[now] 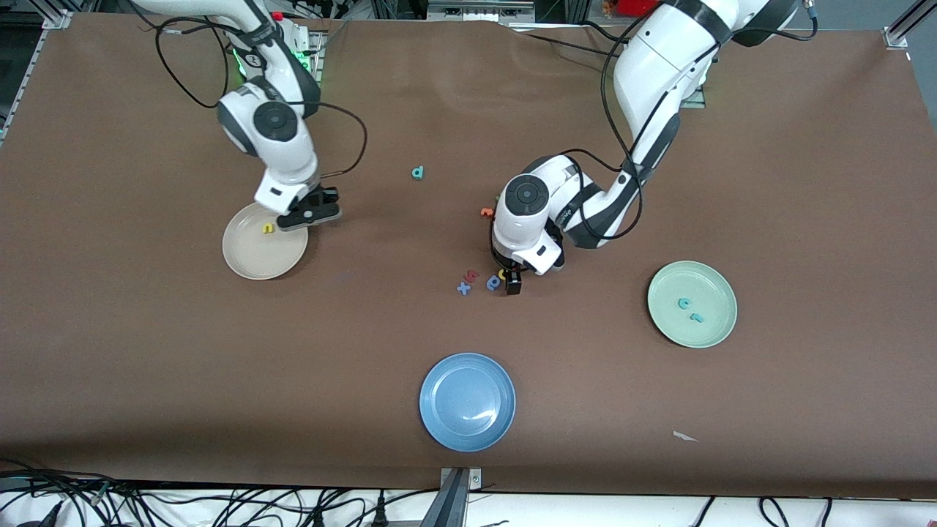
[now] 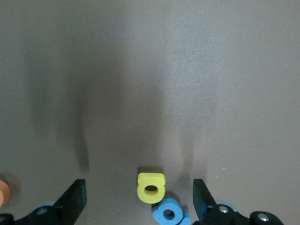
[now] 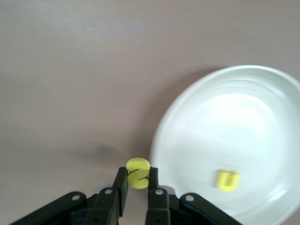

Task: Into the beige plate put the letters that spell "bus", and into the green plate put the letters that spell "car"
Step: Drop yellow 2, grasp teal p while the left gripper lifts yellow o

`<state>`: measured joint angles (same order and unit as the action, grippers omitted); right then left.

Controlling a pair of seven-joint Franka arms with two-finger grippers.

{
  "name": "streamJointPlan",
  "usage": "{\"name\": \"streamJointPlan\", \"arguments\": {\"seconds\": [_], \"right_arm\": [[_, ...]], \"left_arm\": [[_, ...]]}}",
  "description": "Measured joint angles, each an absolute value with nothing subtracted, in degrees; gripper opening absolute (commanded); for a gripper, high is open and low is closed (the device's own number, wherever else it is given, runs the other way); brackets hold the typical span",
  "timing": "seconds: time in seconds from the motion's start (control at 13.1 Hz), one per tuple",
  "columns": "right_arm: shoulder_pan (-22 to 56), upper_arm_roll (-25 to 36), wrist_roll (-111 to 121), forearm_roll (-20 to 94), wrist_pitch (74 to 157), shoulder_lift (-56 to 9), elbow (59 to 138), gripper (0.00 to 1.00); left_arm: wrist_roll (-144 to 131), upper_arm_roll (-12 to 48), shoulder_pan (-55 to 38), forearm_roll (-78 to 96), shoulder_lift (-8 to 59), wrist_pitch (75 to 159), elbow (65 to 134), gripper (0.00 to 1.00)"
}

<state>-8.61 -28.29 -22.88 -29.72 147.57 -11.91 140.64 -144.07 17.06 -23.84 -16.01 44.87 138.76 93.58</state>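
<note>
My left gripper grabs the yellow a's edges on either side of the hole (image 1: 502,273) next, to put it in the green plate (image 1: 714,293) for "car".
My right gripper (image 1: 310,217) hangs over the edge of the beige plate (image 1: 252,256), shut on a yellow s (image 3: 138,173). A yellow u (image 1: 268,228) lies in that plate (image 3: 234,117), also seen as the u (image 3: 228,180) in the right wrist view. My left gripper (image 1: 506,279) is low over a cluster of letters at mid-table and stands open, its fingers on either side of a yellow a (image 2: 151,187). A blue round-bowled letter (image 2: 169,213) touches the a. The green plate (image 1: 714,293) holds a teal c (image 1: 684,302) and a teal r (image 1: 697,318). A teal p (image 1: 417,173) lies alone.
A red letter (image 1: 471,276) and a blue x (image 1: 463,288) lie beside the cluster. An orange e (image 1: 485,212) sits by the left arm's wrist. A blue plate (image 1: 467,401) stands near the front edge, and a paper scrap (image 1: 685,437) lies toward the left arm's end.
</note>
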Motion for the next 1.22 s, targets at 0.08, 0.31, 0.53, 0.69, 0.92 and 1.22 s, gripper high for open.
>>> {"name": "streamJointPlan", "arguments": {"seconds": [0.08,0.31,0.53,0.69,0.92,1.22], "right_arm": [[-10.25,-28.3,-20.07,-29.72,147.57,-11.56,140.69,0.0],[-13.65,-28.34,-13.88,-29.72,147.55,-11.24,140.79,0.06],[-14.61,-28.37,-12.58,-29.72,147.55,-11.35,141.22,0.51],[-14.61,-28.48,-12.59,-29.71,147.55,-11.36,141.29,0.55],[-14.61,-28.53,-13.02,-29.62,147.55,-11.36,141.3,0.55],[-14.76,-35.96,-26.53,-27.96,147.62,-11.53,141.33,0.55]], "left_arm": [[-144.21,16.98,-24.08,-16.01,45.04,138.76,93.58,0.92],[-144.35,16.83,-24.16,-16.01,45.42,138.77,93.56,0.82],[-144.41,16.7,-24.15,-16.01,46.15,138.99,93.3,0.78],[-144.52,16.71,-24.16,-16.01,46.18,139.01,93.12,0.73],[-144.78,16.72,-24.16,-16.01,46.18,139.01,92.92,0.65],[-144.99,16.77,-24.17,-16.01,46.2,139.01,92.5,0.54]]}}
